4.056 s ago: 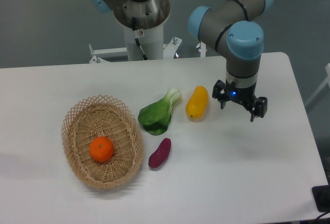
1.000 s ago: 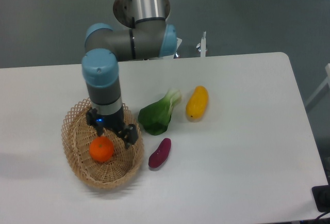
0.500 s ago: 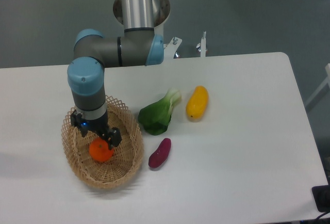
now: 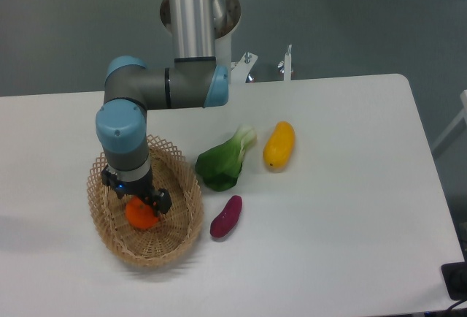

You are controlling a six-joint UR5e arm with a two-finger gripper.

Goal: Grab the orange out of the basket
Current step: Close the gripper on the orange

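Observation:
My gripper grabs the orange by its round sides next, to pick the orange point(image 4: 141, 216) up from the basket point(image 4: 179, 223).
The orange point(image 4: 141, 216) lies inside the tan wicker basket point(image 4: 179, 223) at the left of the table. My gripper point(image 4: 136, 193) hangs straight down into the basket, right over the orange. Its two black fingers stand spread, one at the orange's upper left and one at its upper right point(image 4: 162, 201). The jaws look open around the top of the orange, which still rests on the basket floor. The gripper body hides the orange's upper part.
A green bok choy point(image 4: 223, 162) lies just right of the basket, with a purple sweet potato point(image 4: 226, 216) below it. A yellow-orange mango-like fruit point(image 4: 279, 144) lies further right. The arm's base column point(image 4: 191, 10) stands behind the table.
The arm swung from the right side of the table over to the basket, then came down over the orange. In the last half second the gripper sank a little lower around it.

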